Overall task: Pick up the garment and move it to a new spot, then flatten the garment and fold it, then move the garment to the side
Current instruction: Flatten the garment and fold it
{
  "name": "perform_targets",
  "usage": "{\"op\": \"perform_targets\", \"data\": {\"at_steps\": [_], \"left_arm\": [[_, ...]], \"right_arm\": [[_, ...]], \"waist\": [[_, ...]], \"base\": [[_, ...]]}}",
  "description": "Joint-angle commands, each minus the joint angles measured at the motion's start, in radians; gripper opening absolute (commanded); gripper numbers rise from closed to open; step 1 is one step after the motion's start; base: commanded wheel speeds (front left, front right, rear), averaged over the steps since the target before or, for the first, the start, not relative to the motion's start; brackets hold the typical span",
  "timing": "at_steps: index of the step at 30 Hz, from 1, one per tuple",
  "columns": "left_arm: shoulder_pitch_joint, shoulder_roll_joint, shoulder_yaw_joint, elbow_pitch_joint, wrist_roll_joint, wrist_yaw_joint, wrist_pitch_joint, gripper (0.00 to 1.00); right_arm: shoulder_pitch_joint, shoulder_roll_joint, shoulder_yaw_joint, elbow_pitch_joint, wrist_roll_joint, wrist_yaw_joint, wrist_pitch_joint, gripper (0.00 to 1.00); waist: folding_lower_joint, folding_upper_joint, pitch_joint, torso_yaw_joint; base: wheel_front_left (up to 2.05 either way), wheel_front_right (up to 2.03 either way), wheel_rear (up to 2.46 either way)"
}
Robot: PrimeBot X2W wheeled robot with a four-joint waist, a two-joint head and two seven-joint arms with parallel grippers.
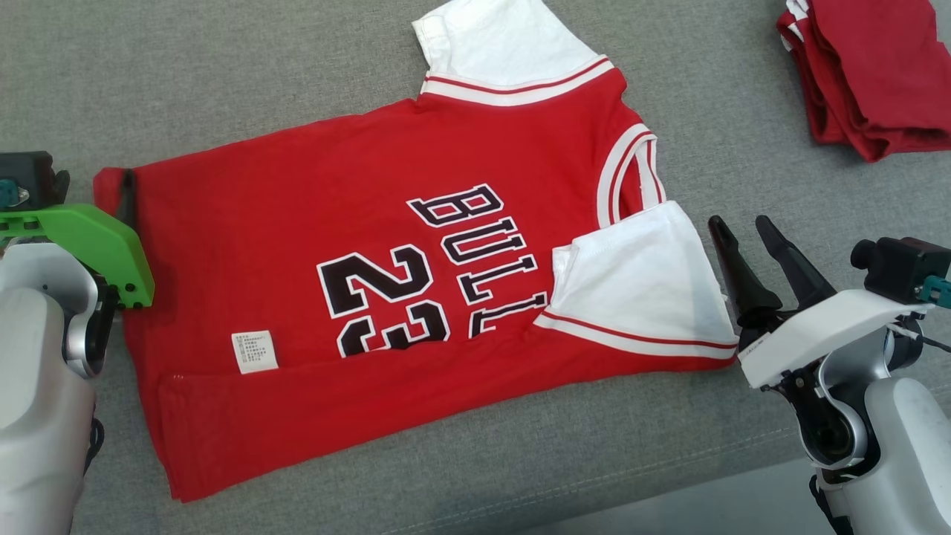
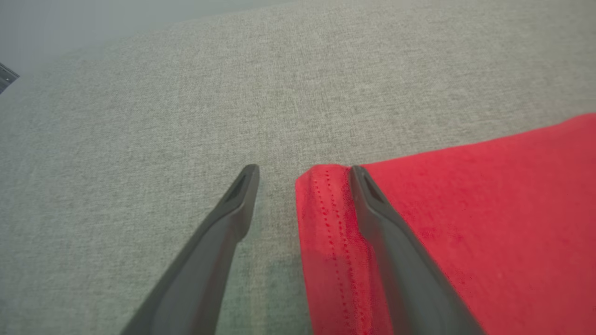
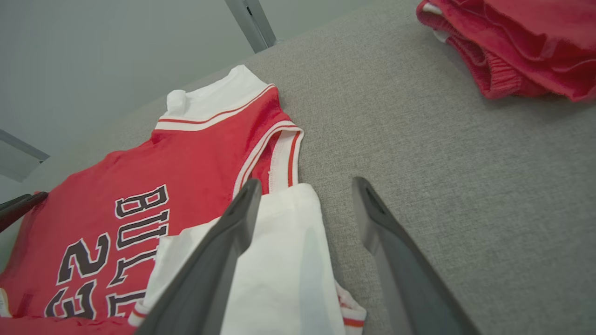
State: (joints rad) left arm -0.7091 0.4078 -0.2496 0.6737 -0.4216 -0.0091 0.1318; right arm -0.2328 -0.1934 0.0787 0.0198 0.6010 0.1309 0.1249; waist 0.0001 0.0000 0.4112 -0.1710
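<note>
Next, my right gripper should take the red jersey (image 1: 294, 214) by its far white sleeve, which still sticks out, to fold the jersey.
The garment (image 1: 297, 245) is a red jersey with white sleeves and black "BULLS 23" lettering, lying flat on the grey cloth surface (image 1: 223, 74). Its near long edge and its near sleeve (image 1: 639, 282) are folded in over the body. My left gripper (image 2: 303, 173) is open and straddles the far hem corner of the garment (image 2: 489, 209), one finger on the red cloth and the other over bare grey. My right gripper (image 1: 741, 224) stands open beside the folded sleeve. In the right wrist view, the right gripper (image 3: 306, 184) has one finger over the white sleeve (image 3: 279, 260) and the other over the surface.
A pile of folded red clothes (image 1: 869, 74) lies at the far right, also in the right wrist view (image 3: 512, 46). The surface's front edge (image 1: 669, 483) runs along the lower right, with pale floor below it. Bare grey cloth lies beyond the garment at the far left.
</note>
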Motion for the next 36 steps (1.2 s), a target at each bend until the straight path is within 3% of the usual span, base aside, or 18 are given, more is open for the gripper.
{"op": "perform_targets", "data": {"at_steps": [1,2,6,8,9,10,12,13,18,24,36], "left_arm": [[-0.011,0.011,0.003,0.010,-0.002,0.003,0.005,1.00],[-0.012,0.013,0.001,0.015,-0.003,0.003,0.005,1.00],[-0.014,0.004,-0.014,0.033,-0.006,-0.014,0.013,0.80],[-0.018,-0.003,-0.025,0.042,-0.006,-0.020,0.018,0.50],[-0.018,-0.003,-0.025,0.042,-0.006,-0.020,0.018,0.50],[-0.020,-0.004,-0.028,0.045,-0.006,-0.022,0.019,0.42],[-0.024,-0.007,-0.033,0.051,-0.007,-0.025,0.021,0.18],[-0.025,-0.006,-0.034,0.054,-0.007,-0.026,0.020,0.00],[-0.031,-0.019,-0.023,0.036,-0.020,-0.024,-0.045,0.00],[0.002,-0.062,-0.020,-0.025,-0.036,-0.018,-0.140,0.00],[-0.001,-0.171,-0.069,-0.145,-0.031,-0.009,-0.243,0.00]], "right_arm": [[-0.015,-0.005,0.004,-0.001,-0.003,0.000,0.002,1.00],[-0.016,-0.006,0.005,0.000,-0.003,-0.001,0.003,1.00],[-0.020,-0.009,0.011,0.000,-0.001,0.000,0.006,1.00],[-0.029,-0.013,0.016,0.000,0.000,0.000,0.013,1.00],[-0.029,-0.013,0.016,0.000,0.000,0.000,0.013,1.00],[-0.033,-0.016,0.019,-0.001,-0.003,-0.001,0.016,1.00],[-0.049,-0.023,0.027,-0.003,-0.008,0.000,0.025,1.00],[-0.060,-0.028,0.033,-0.004,-0.011,-0.001,0.032,1.00],[-0.153,-0.061,0.051,0.006,-0.050,-0.001,0.065,1.00],[-0.339,-0.096,0.076,0.078,-0.131,0.000,0.106,1.00],[-0.768,-0.127,0.085,0.476,-0.221,-0.001,0.249,1.00]], "waist": [[-0.0001,0.0000,-0.001,-0.001],[-0.0001,0.0000,-0.002,-0.001],[-0.0001,0.0000,-0.005,-0.002],[-0.0001,0.0000,-0.005,-0.002],[-0.0001,0.0000,-0.005,-0.002],[-0.0001,0.0000,-0.005,-0.002],[-0.0001,0.0000,-0.005,-0.002],[-0.0001,0.0000,-0.004,-0.002],[-0.0001,0.0000,0.002,0.013],[-0.0001,0.0000,0.020,0.085],[-0.0001,0.0000,0.127,0.267]], "base": [[0.00,0.00,0.00],[0.00,0.00,0.00],[0.00,0.00,0.00],[0.00,0.00,0.00],[0.00,0.00,0.00],[0.00,0.00,0.00],[0.00,0.00,0.00],[0.00,0.00,0.00],[0.00,0.00,0.00],[0.00,0.00,0.00],[0.00,0.00,0.00]]}}
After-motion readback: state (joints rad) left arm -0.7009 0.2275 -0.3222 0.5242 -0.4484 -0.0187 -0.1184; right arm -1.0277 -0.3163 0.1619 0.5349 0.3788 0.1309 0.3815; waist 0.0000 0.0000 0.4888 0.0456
